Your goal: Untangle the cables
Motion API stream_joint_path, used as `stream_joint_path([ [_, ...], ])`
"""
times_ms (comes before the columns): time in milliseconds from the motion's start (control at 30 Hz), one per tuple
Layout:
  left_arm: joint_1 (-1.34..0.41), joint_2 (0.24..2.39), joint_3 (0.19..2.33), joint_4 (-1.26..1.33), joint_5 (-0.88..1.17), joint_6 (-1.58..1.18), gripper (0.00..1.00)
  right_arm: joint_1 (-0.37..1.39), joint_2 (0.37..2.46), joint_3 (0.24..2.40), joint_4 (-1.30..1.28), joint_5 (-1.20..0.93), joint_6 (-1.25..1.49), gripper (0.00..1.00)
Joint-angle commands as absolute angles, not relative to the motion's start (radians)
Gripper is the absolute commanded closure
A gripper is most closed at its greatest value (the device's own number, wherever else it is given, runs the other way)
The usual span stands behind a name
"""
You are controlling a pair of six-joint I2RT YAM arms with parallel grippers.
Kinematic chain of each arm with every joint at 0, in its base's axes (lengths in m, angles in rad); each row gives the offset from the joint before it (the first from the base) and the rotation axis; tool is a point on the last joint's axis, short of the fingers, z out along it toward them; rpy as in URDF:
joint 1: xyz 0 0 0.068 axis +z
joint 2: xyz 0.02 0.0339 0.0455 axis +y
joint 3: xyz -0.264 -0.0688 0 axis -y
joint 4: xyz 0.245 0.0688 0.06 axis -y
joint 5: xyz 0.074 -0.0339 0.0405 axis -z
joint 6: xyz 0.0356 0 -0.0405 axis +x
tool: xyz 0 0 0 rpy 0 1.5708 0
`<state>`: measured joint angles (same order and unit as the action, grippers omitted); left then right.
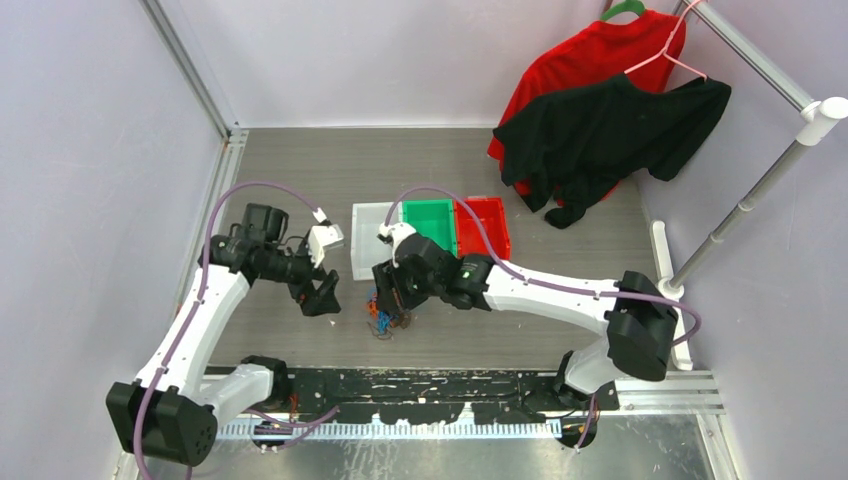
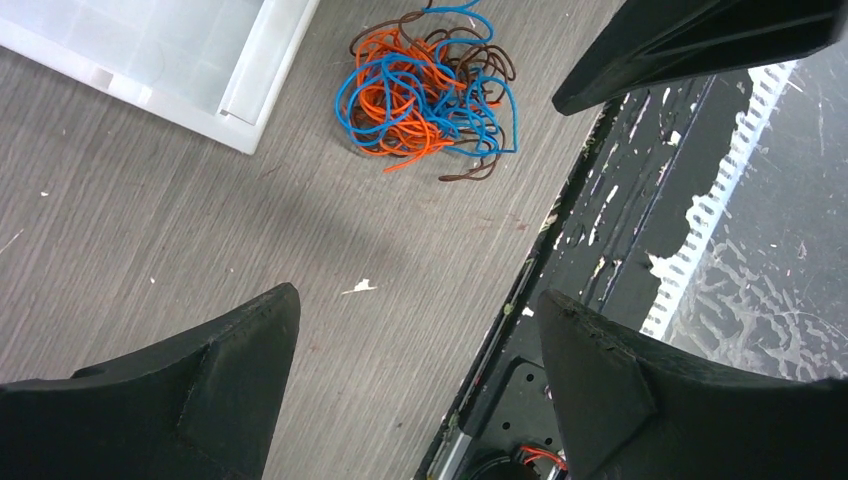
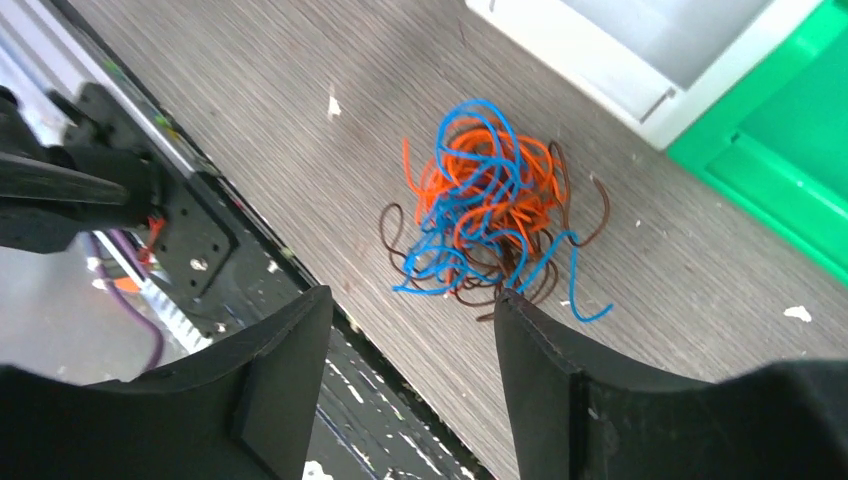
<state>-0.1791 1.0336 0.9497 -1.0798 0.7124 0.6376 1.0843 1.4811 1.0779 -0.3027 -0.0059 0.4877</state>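
I should next grab the blue cable with my right gripper by its outlying part at the heap's near side, then hand it to my left gripper for untangling.
The cables (image 1: pixel 382 312) lie in one tangled heap of blue, orange and dark brown loops on the grey table, just ahead of the black base rail. In the left wrist view the cables (image 2: pixel 430 95) sit beyond my left gripper (image 2: pixel 417 295), which is open and empty over bare table. It hovers left of the heap (image 1: pixel 322 298). My right gripper (image 3: pixel 412 295) is open just above the near side of the cables (image 3: pixel 480 210), with nothing between its fingers. From above, the right gripper (image 1: pixel 385 290) hangs directly over the heap.
A white tray (image 1: pixel 370 240), a green bin (image 1: pixel 432 222) and a red bin (image 1: pixel 485 225) stand in a row behind the cables. A red shirt (image 1: pixel 590 60) and a black shirt (image 1: pixel 610 130) hang on a rack at the back right. The black base rail (image 1: pixel 420 385) runs along the near edge.
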Motion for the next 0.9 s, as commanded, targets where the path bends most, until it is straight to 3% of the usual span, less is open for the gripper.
stream_joint_path([
  [0,-0.184,1.034,0.976,-1.099,0.739,0.653,0.12,1.099,1.515,1.046,-0.316,-0.007,0.49,0.34],
  [200,-0.184,1.033,0.982,-1.109,0.729,0.658,0.12,1.121,1.589,1.046,-0.246,-0.007,0.511,0.36],
  [333,-0.184,1.029,0.981,-1.121,0.72,0.663,0.12,1.121,1.639,1.067,-0.218,-0.027,0.516,0.44],
  [400,-0.183,1.026,0.977,-1.124,0.714,0.664,0.12,1.122,1.661,1.081,-0.21,-0.035,0.517,0.54],
  [533,-0.184,1.016,0.975,-1.124,0.705,0.666,0.12,1.122,1.657,1.104,-0.208,-0.038,0.517,0.88],
  [600,-0.184,1.011,0.981,-1.128,0.704,0.667,0.12,1.122,1.603,1.113,-0.215,-0.035,0.521,0.99],
  [867,-0.192,1.003,0.987,-1.141,0.74,0.641,0.12,1.117,1.517,1.144,-0.221,-0.042,0.54,0.99],
])
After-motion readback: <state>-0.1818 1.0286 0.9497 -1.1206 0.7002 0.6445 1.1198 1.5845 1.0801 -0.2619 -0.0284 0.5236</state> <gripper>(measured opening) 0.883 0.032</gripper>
